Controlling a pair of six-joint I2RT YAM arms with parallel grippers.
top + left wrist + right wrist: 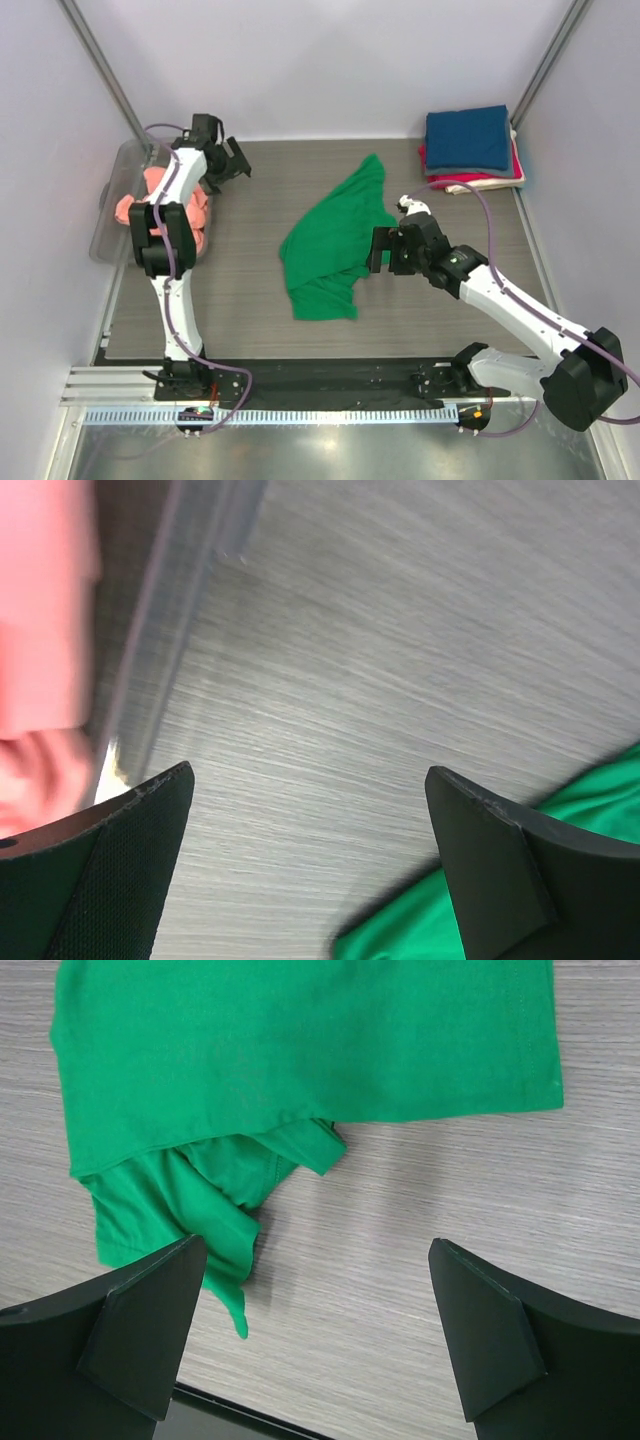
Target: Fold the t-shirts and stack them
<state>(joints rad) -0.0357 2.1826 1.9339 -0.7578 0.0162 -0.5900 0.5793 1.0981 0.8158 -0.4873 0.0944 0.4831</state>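
The bright green t-shirt (335,240) needs to be spread for folding. My right gripper will grab it next by its outer edge beside the bunched sleeve.
The bright green t-shirt (335,240) lies crumpled in the middle of the table, stretched from far right to near left. My right gripper (383,250) is open and empty just right of it; in the right wrist view the shirt (300,1050) fills the top, with a sleeve bunched near the left finger (140,1330). My left gripper (232,160) is open and empty, raised at the far left beside the bin. A green corner (430,920) shows in the left wrist view. The salmon-pink t-shirt (160,205) lies in the clear bin. Navy, red and cream-white tees (468,148) are stacked folded at far right.
The clear plastic bin (112,215) stands at the table's left edge; its wall (160,630) shows in the left wrist view. Walls enclose the table on three sides. A black strip and metal rail run along the near edge (300,385).
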